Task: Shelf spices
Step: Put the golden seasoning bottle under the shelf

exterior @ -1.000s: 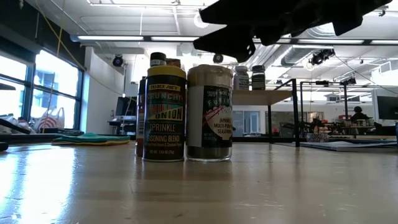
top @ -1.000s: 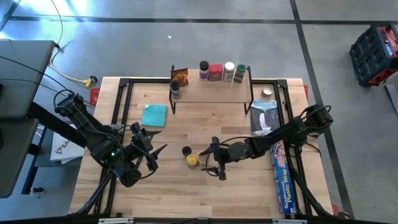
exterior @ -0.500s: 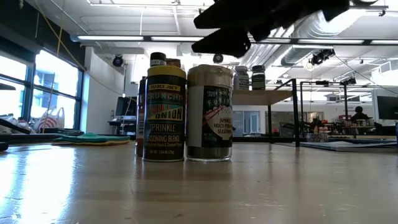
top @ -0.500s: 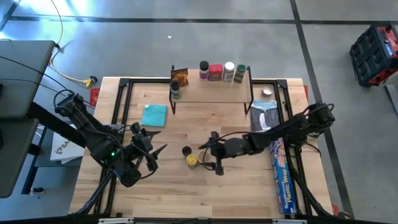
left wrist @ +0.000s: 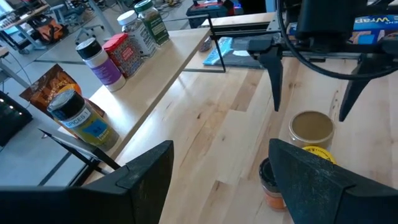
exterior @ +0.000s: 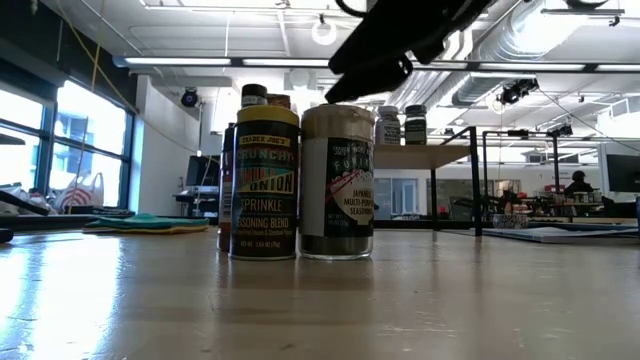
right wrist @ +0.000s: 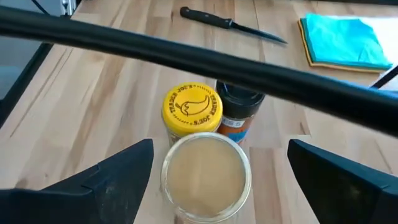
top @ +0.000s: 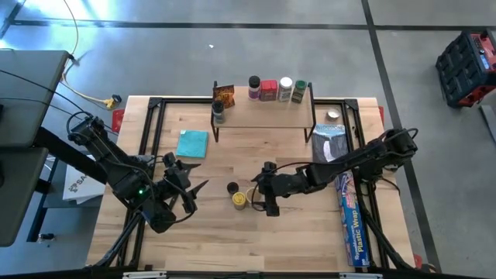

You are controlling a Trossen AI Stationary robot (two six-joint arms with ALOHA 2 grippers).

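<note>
I should next use my right gripper to take hold of the tan-lid jar by its round lid (right wrist: pixel 206 174), so that I can put it under the shelf.
Three spices stand together mid-table: a yellow-lid jar (right wrist: pixel 191 107), a dark-top jar (right wrist: pixel 239 109) and a tan-lid jar (right wrist: pixel 206 174). My right gripper (top: pixel 259 194) is open and hovers just above the tan-lid jar (exterior: pixel 337 180), touching nothing, with one finger out to each side of it. My left gripper (top: pixel 188 191) waits open at the table's left. The shelf (top: pixel 263 114) stands at the far edge. On it are several jars (top: pixel 277 89), a jar (top: pixel 218 111) at its left end and an orange-brown packet (top: pixel 224 94).
A teal cloth (top: pixel 192 143) lies left of the shelf's front. A long blue plastic wrap box (top: pixel 350 221) lies along the right edge under my right arm, with a pale flat pack (top: pixel 329 143) and a small tin (top: pixel 333 115) beyond it.
My right gripper has shifted a little sideways above the jars and opened a little wider, staying over the tan-lid jar. The jars stand as before.
</note>
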